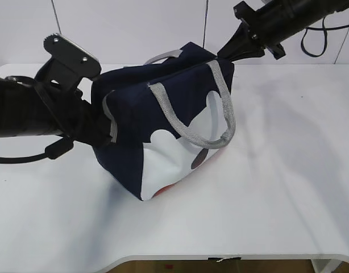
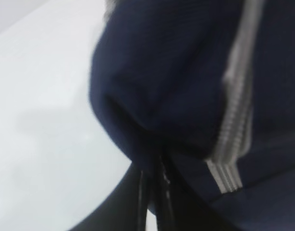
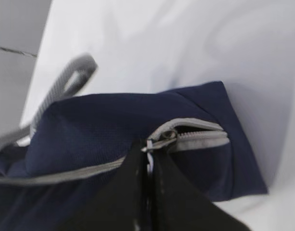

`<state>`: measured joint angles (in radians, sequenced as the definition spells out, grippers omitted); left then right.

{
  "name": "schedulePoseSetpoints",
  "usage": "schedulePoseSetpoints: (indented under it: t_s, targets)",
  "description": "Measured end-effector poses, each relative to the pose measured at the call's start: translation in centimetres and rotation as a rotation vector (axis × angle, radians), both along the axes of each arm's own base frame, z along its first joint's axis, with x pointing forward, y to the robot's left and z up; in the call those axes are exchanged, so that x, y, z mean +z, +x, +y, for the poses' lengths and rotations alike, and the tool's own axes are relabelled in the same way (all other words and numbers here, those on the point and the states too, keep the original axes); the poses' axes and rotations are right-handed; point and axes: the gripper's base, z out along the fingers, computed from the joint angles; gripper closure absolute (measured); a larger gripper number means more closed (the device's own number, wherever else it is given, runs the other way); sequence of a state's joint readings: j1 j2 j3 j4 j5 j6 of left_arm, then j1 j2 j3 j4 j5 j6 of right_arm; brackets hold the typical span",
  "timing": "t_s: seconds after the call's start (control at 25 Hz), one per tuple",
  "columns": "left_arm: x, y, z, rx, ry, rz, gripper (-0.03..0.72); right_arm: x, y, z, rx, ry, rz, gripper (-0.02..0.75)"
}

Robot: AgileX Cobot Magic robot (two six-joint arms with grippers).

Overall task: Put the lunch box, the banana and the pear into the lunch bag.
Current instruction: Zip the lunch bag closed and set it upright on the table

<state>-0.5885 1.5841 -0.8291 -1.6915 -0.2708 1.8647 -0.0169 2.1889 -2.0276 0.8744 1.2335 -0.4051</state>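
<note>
The robot's left gripper should keep holding the lunch bag and move up about 4 cm before it lets go, since the white panel's lower edge slants steeply up off the tabletop.
The navy-blue lunch bag with grey handles and a white panel stands tilted in the middle of the table. My left gripper is shut on a fold of the bag's fabric at its left end, seen close in the left wrist view. My right gripper is at the bag's far right top corner; in the right wrist view it is shut on the zipper pull, with the grey zipper mostly closed. The lunch box, banana and pear are out of view.
The white table extends around the bag, with its front edge near the bottom of the exterior view. A white wall and black cables stand behind the bag at the top right.
</note>
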Motion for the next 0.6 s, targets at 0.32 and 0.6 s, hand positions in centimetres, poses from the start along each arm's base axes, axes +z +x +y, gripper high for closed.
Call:
schedulePoseSetpoints:
  t_s: [0.32,0.6]
  targets:
    - [3.4,2.0,-0.5,-0.002,0.062,-0.161,0.693,4.2,-2.4,0.1,0.026,-0.172,-0.079,0.731]
    - [2.8,2.9,-0.9,-0.002,0.097,-0.165,0.693,5.9,-4.4,1.3,0.040,-0.263,-0.103,0.731]
